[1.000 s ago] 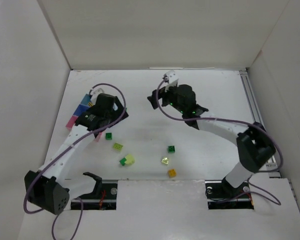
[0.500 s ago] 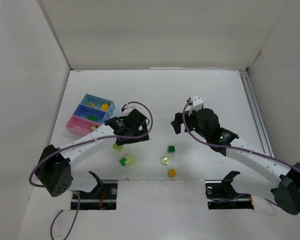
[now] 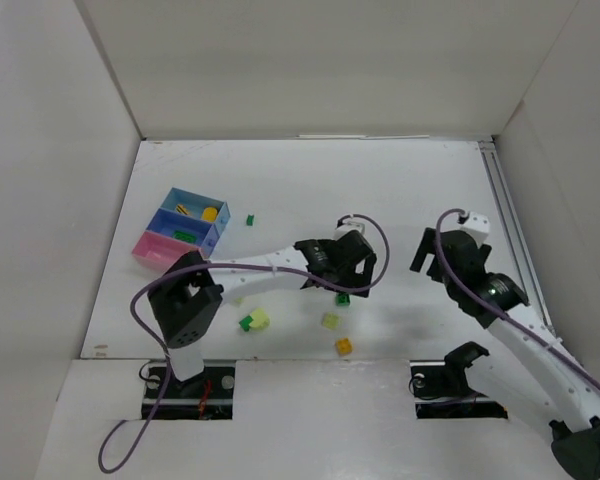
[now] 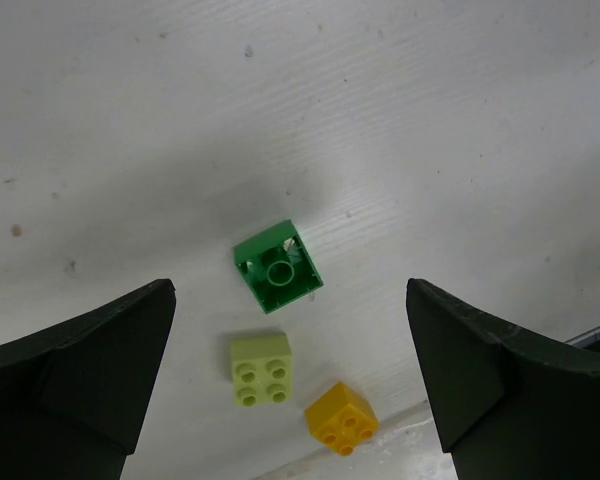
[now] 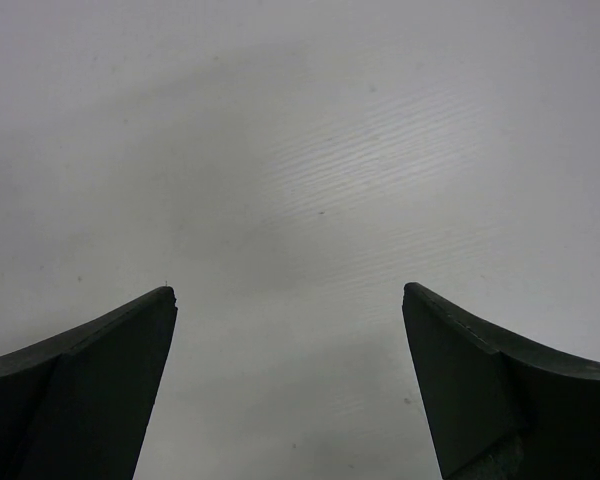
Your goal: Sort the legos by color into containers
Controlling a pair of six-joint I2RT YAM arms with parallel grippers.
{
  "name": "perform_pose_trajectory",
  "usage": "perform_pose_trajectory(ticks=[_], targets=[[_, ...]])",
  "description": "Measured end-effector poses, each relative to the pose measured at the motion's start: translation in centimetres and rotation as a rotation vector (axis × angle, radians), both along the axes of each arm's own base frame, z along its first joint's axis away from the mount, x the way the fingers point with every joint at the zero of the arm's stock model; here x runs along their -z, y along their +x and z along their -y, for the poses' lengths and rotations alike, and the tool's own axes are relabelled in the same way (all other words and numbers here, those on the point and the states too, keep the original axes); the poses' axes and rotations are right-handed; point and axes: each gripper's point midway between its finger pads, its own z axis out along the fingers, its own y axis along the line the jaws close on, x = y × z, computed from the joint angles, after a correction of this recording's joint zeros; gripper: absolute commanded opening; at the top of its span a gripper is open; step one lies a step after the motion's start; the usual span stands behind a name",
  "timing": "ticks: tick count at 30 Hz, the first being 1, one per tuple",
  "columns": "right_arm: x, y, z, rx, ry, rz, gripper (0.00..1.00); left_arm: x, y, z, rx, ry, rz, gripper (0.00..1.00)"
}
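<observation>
The fingers of my left gripper are still well above the sides of the dark green lego (image 3: 343,299) (image 4: 278,267), so it lowers first, then closes on the lego.
My left gripper (image 3: 338,284) is open, reaching to mid-table just above a dark green lego (image 3: 342,298). In the left wrist view this lego (image 4: 278,266) lies upside down between the open fingers (image 4: 288,300), with a pale yellow-green lego (image 4: 259,368) and an orange lego (image 4: 341,418) nearer. My right gripper (image 3: 423,252) is open and empty over bare table (image 5: 289,292). The containers stand at the left: light blue (image 3: 193,200), darker blue (image 3: 170,226), pink (image 3: 150,251), with small bricks inside.
A dark green lego (image 3: 250,218) lies right of the trays. A green and pale pair (image 3: 254,320) lies near the front, left of the pale (image 3: 330,320) and orange (image 3: 344,346) legos. White walls enclose the table.
My left arm swung from the trays rightward to the middle green lego. My right arm drew back to the right. A dark green lego now shows beside the trays.
</observation>
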Motion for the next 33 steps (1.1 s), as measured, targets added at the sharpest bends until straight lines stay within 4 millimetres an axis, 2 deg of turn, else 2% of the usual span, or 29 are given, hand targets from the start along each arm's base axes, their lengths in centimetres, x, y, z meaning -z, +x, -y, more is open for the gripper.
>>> perform_pose_trajectory(ticks=[3,6,11,13,14,15,19,24,27,33], targets=[[-1.7,-1.2,2.6,0.107,0.025,0.053,1.00,1.7,-0.8,1.0,0.039,0.018,-0.036,1.00],[-2.9,-1.8,3.7,0.153,0.044,0.096,1.00,3.1,-1.3,1.2,0.050,0.045,-0.058,0.98],[-3.0,-2.1,4.0,0.168,0.038,0.090,1.00,4.5,-1.5,1.1,0.026,0.081,-0.083,0.72],[-2.8,-2.3,4.1,0.169,0.036,0.082,1.00,4.9,-1.5,1.1,0.020,0.092,-0.088,0.71],[-2.8,-2.3,4.1,0.169,0.035,0.080,1.00,5.1,-1.6,1.2,0.020,0.095,-0.090,0.63],[-2.8,-2.4,4.1,0.170,0.036,0.082,1.00,5.2,-1.7,1.1,0.018,0.099,-0.094,0.60],[-3.0,-2.5,4.2,0.170,0.041,0.090,1.00,5.5,-2.0,1.0,0.018,0.114,-0.096,0.55],[-3.1,-2.7,4.2,0.172,0.046,0.096,1.00,5.4,-2.0,1.1,0.013,0.118,-0.091,0.30],[-3.2,-2.8,4.3,0.172,0.048,0.101,1.00,5.1,-1.8,1.2,0.007,0.114,-0.087,0.22],[-3.4,-2.8,4.3,0.168,0.051,0.110,1.00,4.9,-1.4,1.0,-0.020,0.126,-0.068,0.18]])
